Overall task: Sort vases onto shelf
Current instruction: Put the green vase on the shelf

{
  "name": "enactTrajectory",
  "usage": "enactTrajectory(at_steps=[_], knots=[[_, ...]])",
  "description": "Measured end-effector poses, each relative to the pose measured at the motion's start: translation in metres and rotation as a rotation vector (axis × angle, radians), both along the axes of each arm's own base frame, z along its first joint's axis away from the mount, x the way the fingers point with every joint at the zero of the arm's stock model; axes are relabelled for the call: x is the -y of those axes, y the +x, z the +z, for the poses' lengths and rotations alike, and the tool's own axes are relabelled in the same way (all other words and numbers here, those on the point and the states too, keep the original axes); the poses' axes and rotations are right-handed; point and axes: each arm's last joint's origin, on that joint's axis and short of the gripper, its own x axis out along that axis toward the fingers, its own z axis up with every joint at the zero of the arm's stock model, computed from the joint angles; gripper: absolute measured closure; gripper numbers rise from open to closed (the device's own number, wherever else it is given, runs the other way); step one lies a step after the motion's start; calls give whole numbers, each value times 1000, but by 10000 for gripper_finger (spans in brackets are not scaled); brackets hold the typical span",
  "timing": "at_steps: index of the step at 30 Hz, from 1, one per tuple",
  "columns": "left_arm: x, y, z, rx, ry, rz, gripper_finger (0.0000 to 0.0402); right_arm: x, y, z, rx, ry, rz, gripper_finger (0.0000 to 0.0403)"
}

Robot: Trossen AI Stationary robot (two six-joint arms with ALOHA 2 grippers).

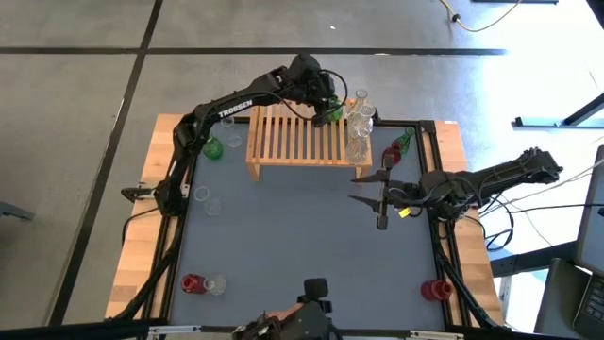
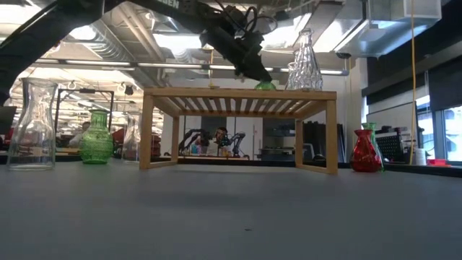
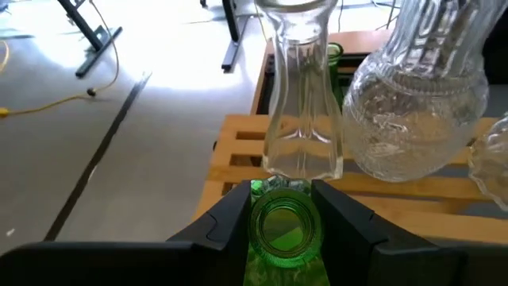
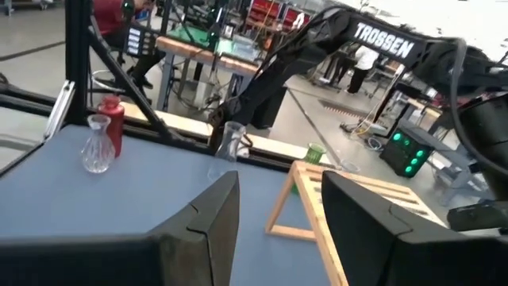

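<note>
The left gripper is ready to let go, because the green vase [image 3: 286, 226] is low over the shelf's slats next to the clear vase and would stay standing.
The shelf [image 1: 296, 135], a light-wood slatted rack, stands at the table's far middle. Three clear vases [image 3: 302, 119] [image 3: 417, 103] stand on its right end. My left gripper [image 1: 328, 109] reaches over the shelf's far right part, shut on a small green vase [image 3: 284, 232]. In the low view only the top of this green vase [image 2: 265, 85] shows above the slats, so I cannot tell whether its base rests on them. My right gripper [image 1: 364, 189] hangs open and holds nothing, over the table just right of the shelf. My left gripper pinches the green vase's neck just under its mouth rim [image 3: 282, 205], with one finger [image 3: 230, 222] on each side. The fingers slant down, coming from the table's left. The vase's body is below the fingers and is partly hidden by them.
A red vase [image 1: 391, 156] and a green vase [image 1: 404, 142] stand right of the shelf. Left of it are a green vase [image 1: 213, 148] and clear ones [image 1: 202, 194]. A red vase [image 1: 192, 282] and a clear vase [image 1: 217, 283] stand near left, another red one [image 1: 436, 289] near right.
</note>
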Motion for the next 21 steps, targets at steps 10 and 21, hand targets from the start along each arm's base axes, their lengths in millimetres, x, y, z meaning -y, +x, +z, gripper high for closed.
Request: enactTrajectory(at_steps=[10, 21], knots=[[0, 0, -1, -3, -4, -2, 287, 0, 0, 0, 1, 10, -1, 233], [0, 2, -3, -9, 13, -18, 245, 0, 0, -1, -9, 7, -1, 233]])
